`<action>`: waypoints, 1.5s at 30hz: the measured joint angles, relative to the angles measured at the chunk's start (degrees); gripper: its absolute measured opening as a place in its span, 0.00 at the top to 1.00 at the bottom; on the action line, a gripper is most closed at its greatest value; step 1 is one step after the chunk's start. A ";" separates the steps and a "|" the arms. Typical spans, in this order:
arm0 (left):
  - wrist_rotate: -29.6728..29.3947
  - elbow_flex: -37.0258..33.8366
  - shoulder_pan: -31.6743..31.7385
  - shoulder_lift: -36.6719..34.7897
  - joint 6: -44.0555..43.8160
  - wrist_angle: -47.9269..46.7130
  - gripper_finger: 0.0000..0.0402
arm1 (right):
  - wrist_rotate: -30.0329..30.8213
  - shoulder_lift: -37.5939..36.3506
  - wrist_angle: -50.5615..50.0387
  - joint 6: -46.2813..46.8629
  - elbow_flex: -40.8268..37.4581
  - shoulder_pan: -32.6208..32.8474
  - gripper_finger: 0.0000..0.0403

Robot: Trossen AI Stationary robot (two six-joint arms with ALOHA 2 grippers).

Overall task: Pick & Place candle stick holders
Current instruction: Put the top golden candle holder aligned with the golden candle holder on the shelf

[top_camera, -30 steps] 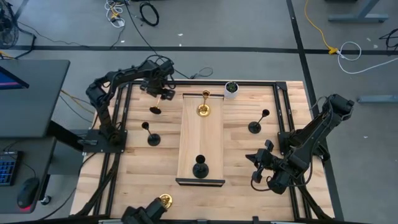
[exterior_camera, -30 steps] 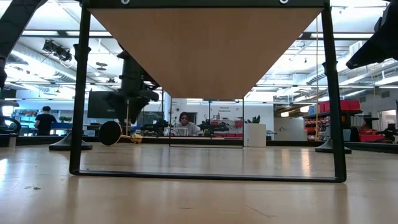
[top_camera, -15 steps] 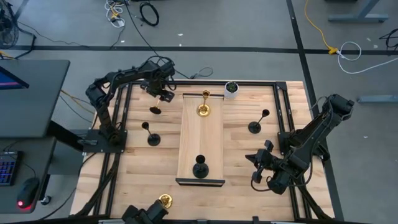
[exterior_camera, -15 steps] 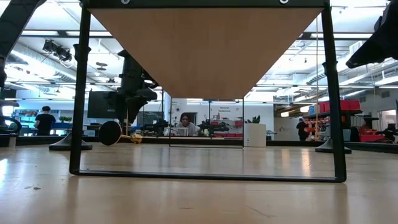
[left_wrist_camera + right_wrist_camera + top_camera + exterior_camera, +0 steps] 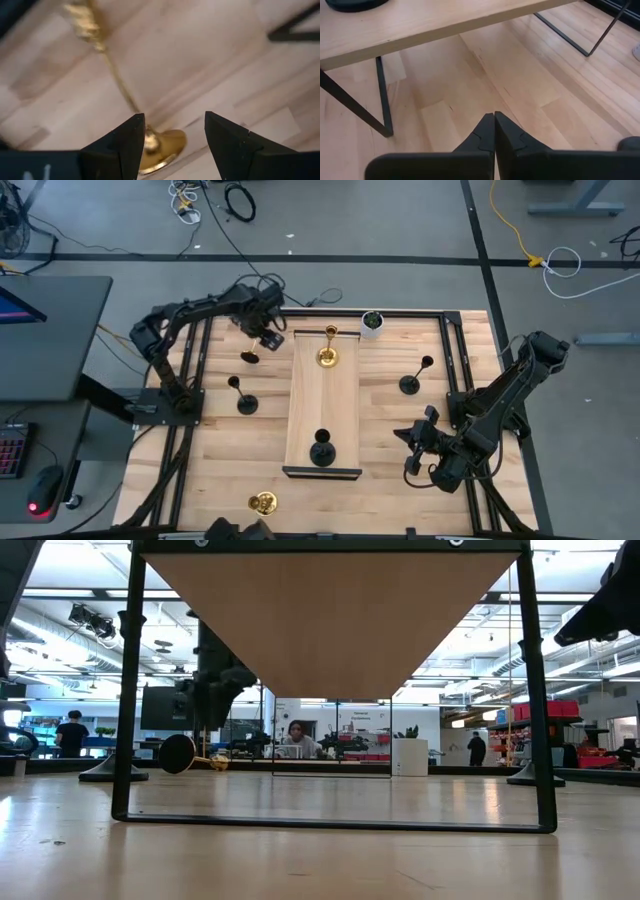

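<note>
The gold holder needs to stand on the board, so my left gripper should grab it by its thin stem (image 5: 121, 82) next.
A gold candle stick holder lies on its side at the table's far left. In the left wrist view its round base (image 5: 162, 148) is near my fingers and its stem runs to the cup (image 5: 82, 20). My left gripper (image 5: 266, 335) is open just above it, one finger on each side of the base. A black holder (image 5: 250, 357) stands upright near it. A gold holder (image 5: 327, 357) and a black one (image 5: 321, 450) stand on the raised board (image 5: 323, 405). My right gripper (image 5: 410, 457) is shut and empty at the near right. My left gripper comes from above with its fingers (image 5: 125, 145) on either side of the lying gold holder's base (image 5: 167, 145). The base lies close against one finger. I cannot tell whether it touches.
A small white pot with a green plant (image 5: 372, 323) stands at the far edge. A black holder (image 5: 408, 384) stands right of the board. A gold holder (image 5: 264, 502) stands at the near edge. The board's thin metal legs (image 5: 125, 690) stand around the middle.
My left gripper has risen slightly and turned, and the lying gold holder's base still shows beside it in the high view. A dark shape at the near edge has drawn back from the gold holder there.
</note>
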 joint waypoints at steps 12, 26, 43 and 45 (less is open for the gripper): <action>2.46 -12.13 3.58 0.02 -4.44 10.65 0.49 | 0.02 0.00 0.81 -0.11 0.00 0.00 1.00; 6.40 -17.09 5.28 0.11 -7.18 19.01 0.54 | 1.46 0.00 1.10 -0.31 0.00 0.00 1.00; 6.05 -20.23 5.87 -0.07 -7.11 21.55 0.97 | 1.46 0.00 1.68 -1.03 0.00 0.00 1.00; 5.94 -20.23 5.87 -0.11 -6.93 21.58 0.98 | 1.44 0.00 2.09 -1.50 0.00 0.00 1.00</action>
